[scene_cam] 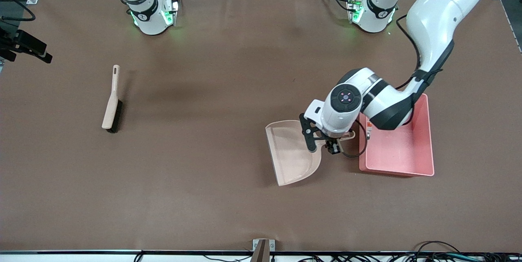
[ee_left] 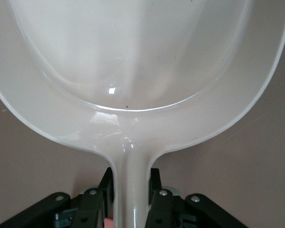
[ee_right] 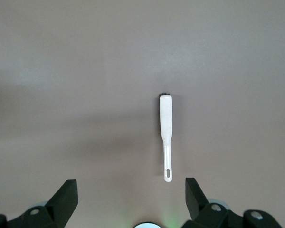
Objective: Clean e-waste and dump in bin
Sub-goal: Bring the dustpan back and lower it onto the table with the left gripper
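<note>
My left gripper should keep hold of the dustpan for now and lower it about 6 cm before letting go, since the dustpan's straight edge hangs tilted above the brown tabletop and the dustpan would drop if I opened now.
My left gripper [scene_cam: 332,143] is shut on the handle of a beige dustpan [scene_cam: 290,152], low at the table beside the pink bin [scene_cam: 424,139]. In the left wrist view my fingers [ee_left: 155,183] clamp the handle, and the pan [ee_left: 133,57] holds nothing but a tiny dark speck. A small pale bit [scene_cam: 368,129] lies inside the bin by the wall nearest the gripper; I cannot tell if it is e-waste. The dark cylindrical piece is not visible. My right gripper [ee_right: 131,199] is open and empty, high over the table above the brush [ee_right: 166,123].
The beige brush with dark bristles [scene_cam: 111,103] lies flat on the brown table toward the right arm's end. The left arm's forearm hangs over the bin's farther part. My black right gripper sticks in at the picture's left edge.
</note>
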{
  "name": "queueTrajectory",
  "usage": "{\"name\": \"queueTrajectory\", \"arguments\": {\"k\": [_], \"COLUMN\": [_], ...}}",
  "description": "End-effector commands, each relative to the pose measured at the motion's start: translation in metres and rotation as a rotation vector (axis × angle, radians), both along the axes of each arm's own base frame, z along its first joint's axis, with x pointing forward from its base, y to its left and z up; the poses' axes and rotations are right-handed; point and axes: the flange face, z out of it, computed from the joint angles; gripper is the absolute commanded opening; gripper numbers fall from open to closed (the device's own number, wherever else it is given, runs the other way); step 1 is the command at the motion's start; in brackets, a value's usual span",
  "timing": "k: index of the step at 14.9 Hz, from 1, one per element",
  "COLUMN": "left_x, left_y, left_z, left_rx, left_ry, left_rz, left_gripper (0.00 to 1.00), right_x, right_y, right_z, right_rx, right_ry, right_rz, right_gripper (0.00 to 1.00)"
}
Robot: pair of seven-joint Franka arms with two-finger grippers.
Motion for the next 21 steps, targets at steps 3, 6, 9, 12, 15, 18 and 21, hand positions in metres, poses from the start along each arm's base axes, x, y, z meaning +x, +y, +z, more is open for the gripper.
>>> {"name": "queueTrajectory", "arguments": {"k": [3, 6, 9, 12, 15, 18, 21], "left_x": [-0.015, -0.017, -0.023, -0.025, -0.027, -0.027, -0.026], "left_y": [-0.038, -0.044, -0.054, -0.055, -0.057, -0.056, -0.055], "left_z": [-0.027, -0.04, -0.052, -0.062, -0.063, -0.061, -0.057], "left_rx": [0.054, 0.039, 0.042, 0.042, 0.045, 0.045, 0.037], "left_ry": [-0.003, 0.0, -0.003, 0.007, 0.004, 0.006, 0.007], "left_rz": [-0.136, -0.17, -0.2, -0.213, -0.226, -0.241, -0.217], "left_gripper": [0.01, 0.01, 0.02, 0.04, 0.06, 0.12, 0.99], "right_x": [-0.003, -0.003, -0.003, -0.002, -0.001, -0.001, -0.001], "right_y": [0.011, 0.007, 0.006, 0.008, 0.009, 0.011, 0.01], "right_z": [0.012, 0.011, 0.012, 0.011, 0.011, 0.011, 0.009], "right_rx": [-0.024, -0.023, -0.024, -0.024, -0.024, -0.022, -0.022], "right_ry": [-0.016, -0.01, -0.015, -0.012, -0.016, -0.016, -0.01], "right_rz": [0.008, 0.0, -0.004, -0.001, 0.002, 0.005, 0.004], "right_gripper": [1.0, 1.0, 1.0, 1.0, 1.0, 1.0, 1.0]}}
